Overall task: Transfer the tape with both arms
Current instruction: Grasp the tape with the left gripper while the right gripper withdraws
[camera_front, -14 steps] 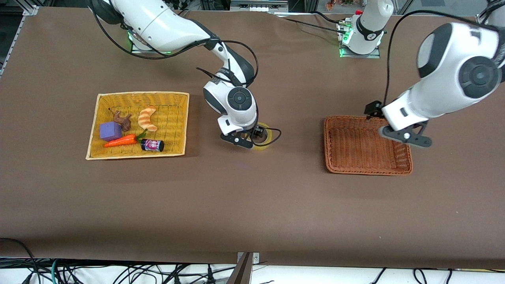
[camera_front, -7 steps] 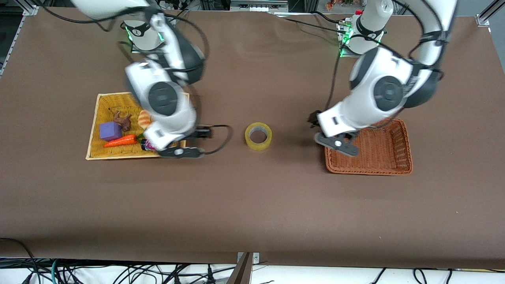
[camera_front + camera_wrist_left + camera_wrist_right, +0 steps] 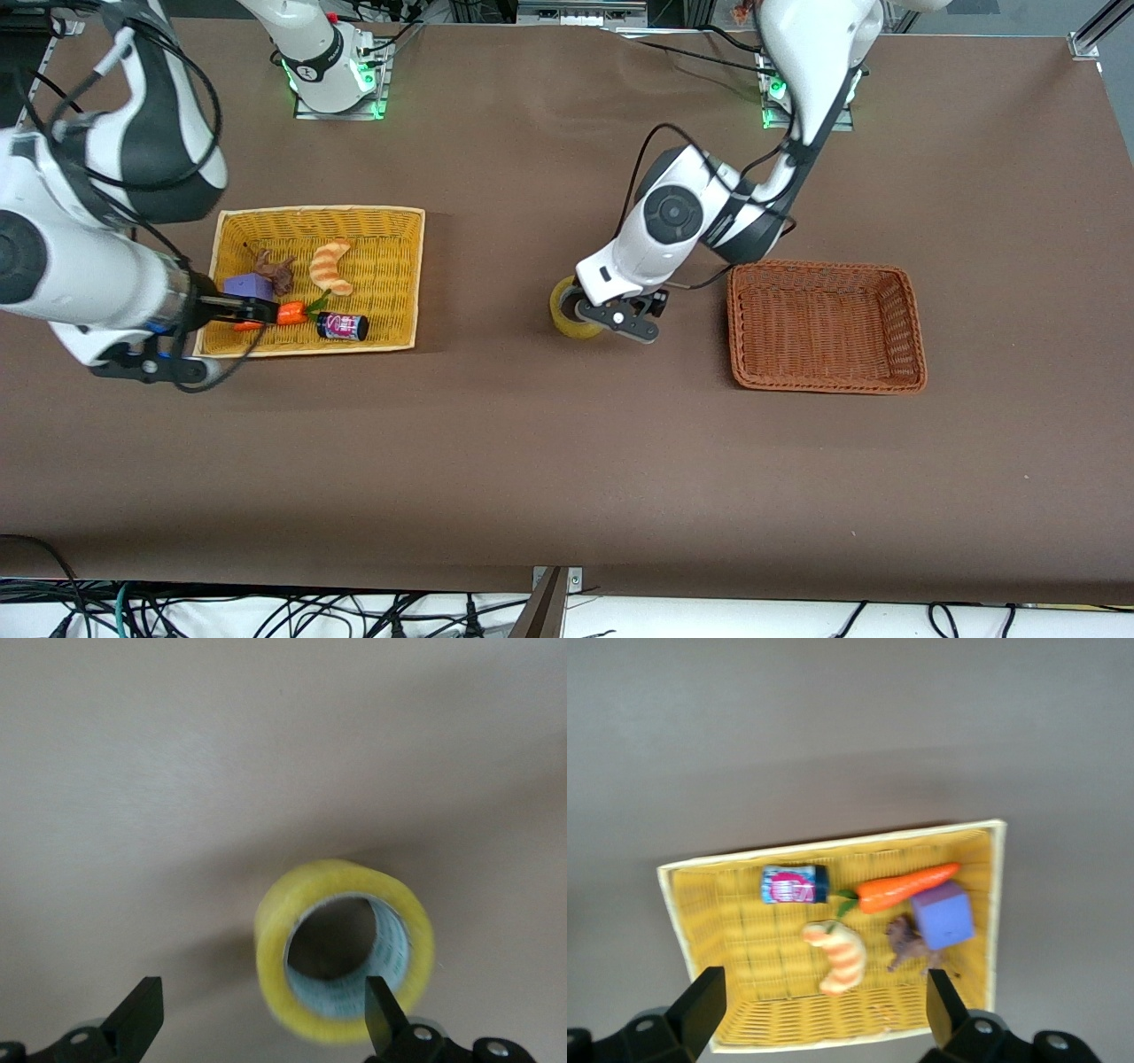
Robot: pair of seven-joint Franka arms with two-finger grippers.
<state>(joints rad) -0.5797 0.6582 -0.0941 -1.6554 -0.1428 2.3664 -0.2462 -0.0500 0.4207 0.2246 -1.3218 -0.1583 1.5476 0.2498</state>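
I should next grab the tape by its yellow ring side (image 3: 559, 308) with my left gripper, to move it into the brown wicker basket.
The tape (image 3: 562, 315), a pale yellow ring, lies on the brown table between the two baskets. My left gripper (image 3: 586, 310) hangs just above it and is open. In the left wrist view the tape (image 3: 292, 912) sits by one of the black fingertips (image 3: 383, 1014), and nothing is gripped. My right gripper (image 3: 241, 310) is open over the edge of the yellow basket (image 3: 319, 211) at the right arm's end of the table. The right wrist view shows the right gripper (image 3: 824, 1010) above that basket (image 3: 833, 843), holding nothing.
The yellow basket holds a purple cube (image 3: 248, 285), a carrot (image 3: 292, 312), a striped croissant toy (image 3: 332, 264), a small can (image 3: 343, 326) and a brown figure (image 3: 273, 269). A brown wicker basket (image 3: 828, 385) stands toward the left arm's end, with nothing in it.
The right arm has swung from the tape to over the yellow basket. The left arm has come from above the brown basket to just over the tape. The tape has stayed put.
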